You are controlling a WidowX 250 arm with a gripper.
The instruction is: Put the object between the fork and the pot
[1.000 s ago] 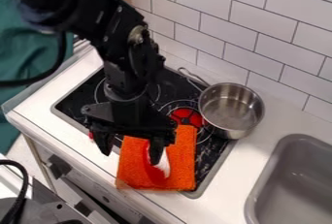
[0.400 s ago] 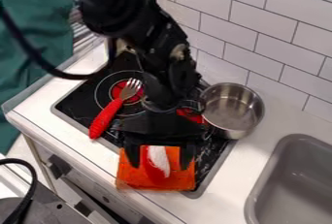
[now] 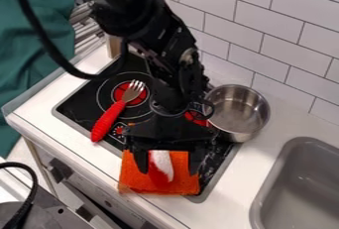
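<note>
My gripper is to grab the rounded body of the red and white object next and then set it between the fork (image 3: 108,119) and the pot.
The gripper (image 3: 168,169) hangs over the front part of the stove, open, with one finger on each side of a red and white object (image 3: 161,166). That object lies on an orange cloth (image 3: 136,177); whether the fingers touch the cloth, I cannot tell. To the left, the red-handled fork (image 3: 108,119) lies on the stove with its tines toward the back. The silver pot (image 3: 237,113) stands at the right edge of the stove, its handle side partly hidden behind the arm.
The black stovetop (image 3: 77,105) has red burner centres. A grey sink (image 3: 298,188) is set in the white counter (image 3: 261,161) at the right. A tiled wall (image 3: 278,44) rises behind, and green fabric (image 3: 33,49) hangs at the left.
From over the left of the cloth, the gripper has moved right and now straddles the red and white object. The fork, earlier hidden behind the arm, has come into sight.
</note>
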